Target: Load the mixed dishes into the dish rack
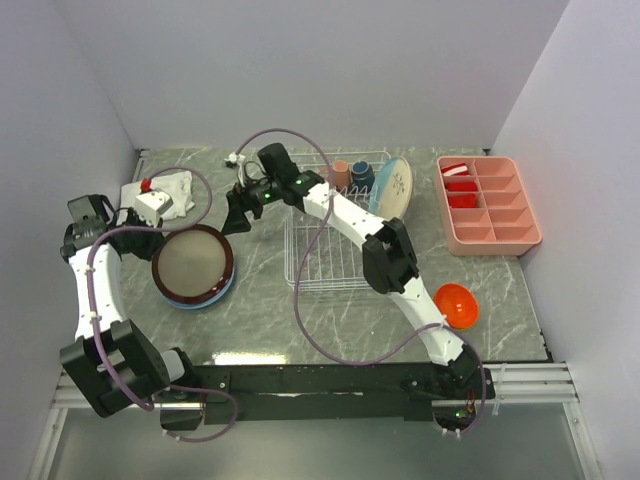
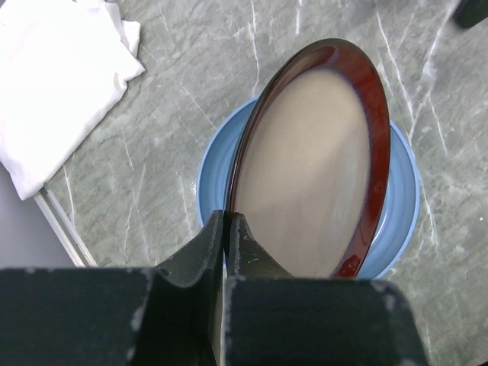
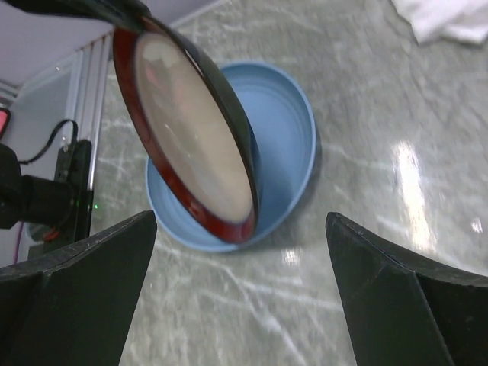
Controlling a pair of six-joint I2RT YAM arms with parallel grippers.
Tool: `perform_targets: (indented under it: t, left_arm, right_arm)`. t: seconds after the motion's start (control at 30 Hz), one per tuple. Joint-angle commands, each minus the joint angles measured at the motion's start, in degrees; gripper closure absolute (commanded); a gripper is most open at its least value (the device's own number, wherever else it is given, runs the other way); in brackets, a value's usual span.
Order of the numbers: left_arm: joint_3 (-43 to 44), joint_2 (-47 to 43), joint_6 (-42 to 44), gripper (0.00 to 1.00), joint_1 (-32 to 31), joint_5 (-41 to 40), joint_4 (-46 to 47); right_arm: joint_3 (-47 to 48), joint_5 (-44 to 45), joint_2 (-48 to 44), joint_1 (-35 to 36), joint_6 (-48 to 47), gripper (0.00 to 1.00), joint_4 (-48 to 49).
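The dark maroon-rimmed plate [image 1: 195, 260] should be grabbed next by my right gripper, at the plate's edge opposite my left gripper. The rest of the plate's rim stays free to go into the rack.
My left gripper [image 1: 155, 242] [image 2: 226, 223] is shut on the rim of the dark maroon-rimmed plate [image 1: 195, 260] [image 2: 313, 160]. It holds the plate tilted above a light blue plate [image 1: 205, 298] [image 2: 402, 191] [image 3: 286, 126] that lies on the table. My right gripper [image 1: 237, 216] [image 3: 238, 225] is open and empty, just right of the tilted plate [image 3: 191, 130]. The white wire dish rack [image 1: 325, 250] holds a dark blue mug [image 1: 362, 175], a pinkish cup [image 1: 341, 172] and a cream-and-light-blue plate [image 1: 392, 187] at its far end. An orange bowl [image 1: 457, 303] sits right of the rack. No yellow-green bowl shows.
A white folded cloth [image 1: 165, 192] [image 2: 53, 84] [image 3: 450, 19] lies at the far left. A pink compartment tray [image 1: 487, 203] stands at the far right. White walls close in three sides.
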Motion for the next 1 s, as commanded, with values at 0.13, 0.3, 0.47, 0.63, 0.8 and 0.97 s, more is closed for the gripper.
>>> perform_targets:
  t: [0.13, 0.3, 0.47, 0.63, 0.8, 0.97]
  left_arm:
    - [1.05, -3.16, -2.08, 0.99, -0.09, 6.15, 4.35]
    - [1.84, -4.73, -2.26, 0.99, -0.09, 7.73, 4.35]
    - [1.14, -5.09, -2.17, 0.99, -0.09, 7.73, 4.09]
    - [-0.8, -5.27, -3.84, 0.99, -0.09, 7.21, 6.02]
    - [-4.92, -5.0, -3.84, 0.99, -0.09, 4.31, 11.28]
    - [-7.65, -5.0, -5.41, 0.99, 0.0, 1.41, 16.47]
  right_arm:
    - [6.21, -5.11, 7.2, 1.56, 9.08, 0.0, 12.1]
    - [8.24, -5.46, 10.54, 2.87, 11.8, 0.0, 16.57]
    - [6.39, -6.69, 11.25, 3.93, 15.14, 0.04, 22.03]
    - [5.26, -10.47, 12.65, 4.11, 23.13, 0.21, 31.42]
    - [5.78, -12.76, 14.15, 4.37, 26.22, 0.6, 34.7]
    - [5.43, -13.99, 14.06, 4.46, 24.91, 0.73, 33.12]
